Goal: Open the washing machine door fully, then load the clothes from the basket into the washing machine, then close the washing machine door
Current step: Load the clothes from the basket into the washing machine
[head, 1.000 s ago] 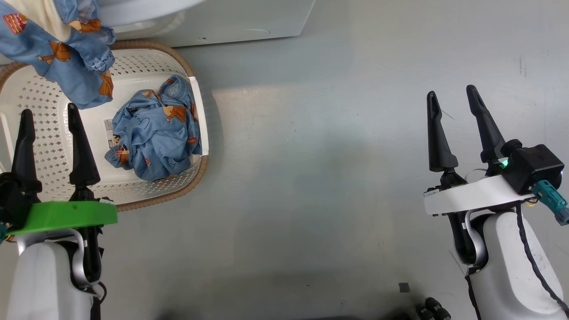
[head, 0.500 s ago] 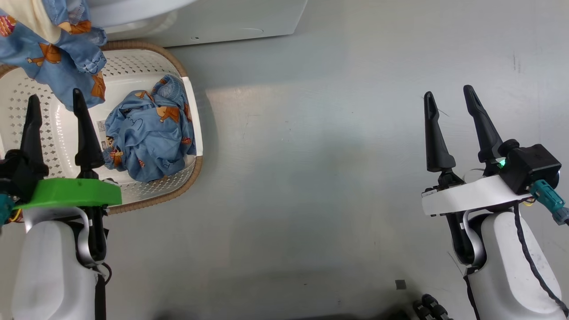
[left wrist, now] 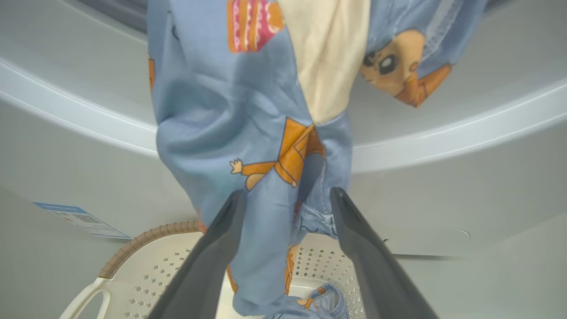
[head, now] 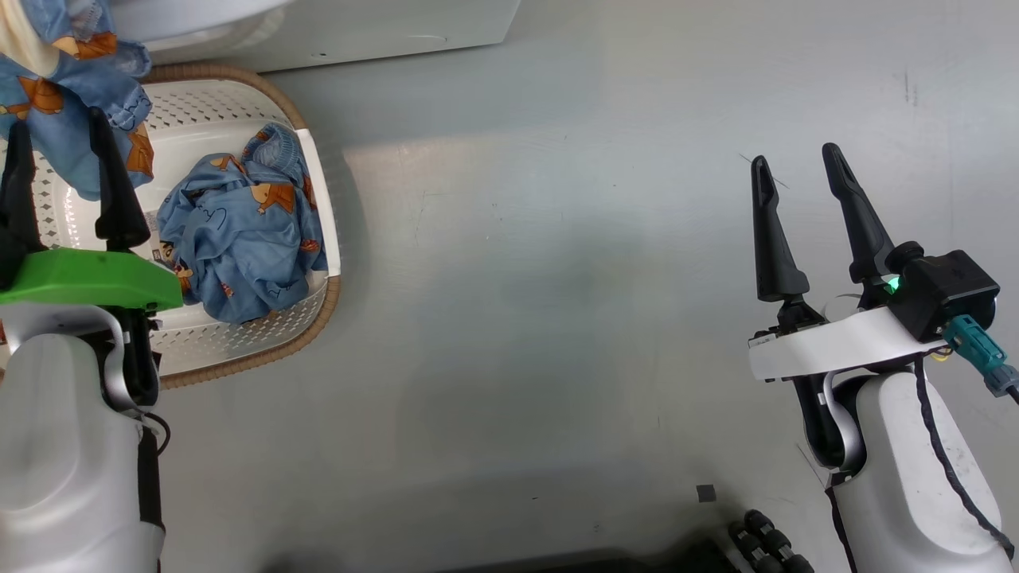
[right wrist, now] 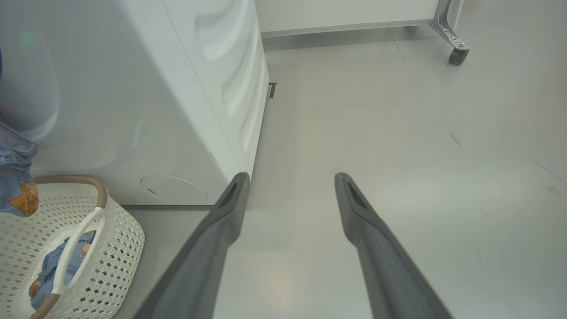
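Note:
I need to load the washing machine (head: 358, 32), so my left gripper should next pick up the light-blue garment by the orange figure (head: 41, 95) beside its cream part.
One piece of the clothes (head: 62, 83) hangs from the washing machine (head: 358, 32) over the basket (head: 318, 294). It is light blue with orange figures and a cream part (left wrist: 266, 133). My left gripper (head: 60, 123) stands open at its lower end, and the cloth hangs between the spread fingers (left wrist: 287, 195) without being pinched. A second crumpled blue garment (head: 239, 239) lies in the basket. Far to the right, my right gripper (head: 796, 157) is open over bare floor (right wrist: 290, 177). The washing machine door is out of view.
The cream basket (right wrist: 97, 190) stands on the grey floor against the washer's white front (right wrist: 133, 88), which carries a blue label (left wrist: 79, 217). A caster wheel (right wrist: 456, 55) shows at the far right. Small dark things (head: 764, 541) lie near my base.
The head camera has shifted, so the basket sits further left. My left gripper has moved forward, up to the hanging garment. The right gripper has kept its place.

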Robot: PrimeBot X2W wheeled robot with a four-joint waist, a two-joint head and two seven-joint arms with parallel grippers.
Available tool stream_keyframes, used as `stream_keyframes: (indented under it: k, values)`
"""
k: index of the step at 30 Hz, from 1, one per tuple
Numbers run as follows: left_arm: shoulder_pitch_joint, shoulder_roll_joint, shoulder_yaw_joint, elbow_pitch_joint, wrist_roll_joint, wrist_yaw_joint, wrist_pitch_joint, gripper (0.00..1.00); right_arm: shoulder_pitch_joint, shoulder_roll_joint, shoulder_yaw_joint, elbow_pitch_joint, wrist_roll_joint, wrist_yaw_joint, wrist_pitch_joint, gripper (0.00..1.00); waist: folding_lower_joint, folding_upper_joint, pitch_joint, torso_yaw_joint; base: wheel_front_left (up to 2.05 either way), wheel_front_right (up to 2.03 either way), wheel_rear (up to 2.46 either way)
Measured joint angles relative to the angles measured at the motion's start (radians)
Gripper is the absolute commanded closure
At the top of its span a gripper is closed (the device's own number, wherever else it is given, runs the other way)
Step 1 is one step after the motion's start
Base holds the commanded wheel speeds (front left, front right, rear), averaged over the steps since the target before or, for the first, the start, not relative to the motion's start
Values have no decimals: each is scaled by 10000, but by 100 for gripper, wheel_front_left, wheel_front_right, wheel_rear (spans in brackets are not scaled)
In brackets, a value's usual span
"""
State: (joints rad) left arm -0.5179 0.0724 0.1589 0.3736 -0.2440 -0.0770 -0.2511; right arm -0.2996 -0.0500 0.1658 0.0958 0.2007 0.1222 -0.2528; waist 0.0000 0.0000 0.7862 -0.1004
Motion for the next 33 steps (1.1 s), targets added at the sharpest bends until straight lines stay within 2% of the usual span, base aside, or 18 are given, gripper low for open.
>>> stream_keyframes:
  k: [9,23,25,26,33]
  values:
    - [-772,167,127,980,-238,73,35,0,0,4,13,-2,86,0,0,0,0,0,94,-108,0,0,0]
    - [-2136,441,140,2109,-383,-40,29,0,0,6,46,-2,196,0,0,0,0,0,188,-306,0,0,0]
    - [-2294,468,150,2293,-449,-119,25,74,-1,6,52,-2,199,0,0,0,0,0,197,-328,0,0,0]
    - [-2344,474,174,2347,-497,-121,23,100,-2,6,56,-2,205,0,0,0,0,0,200,-340,0,0,0]
    - [-2545,562,84,2625,-545,-211,19,100,-7,8,33,0,313,0,0,0,0,0,198,-374,0,0,0]
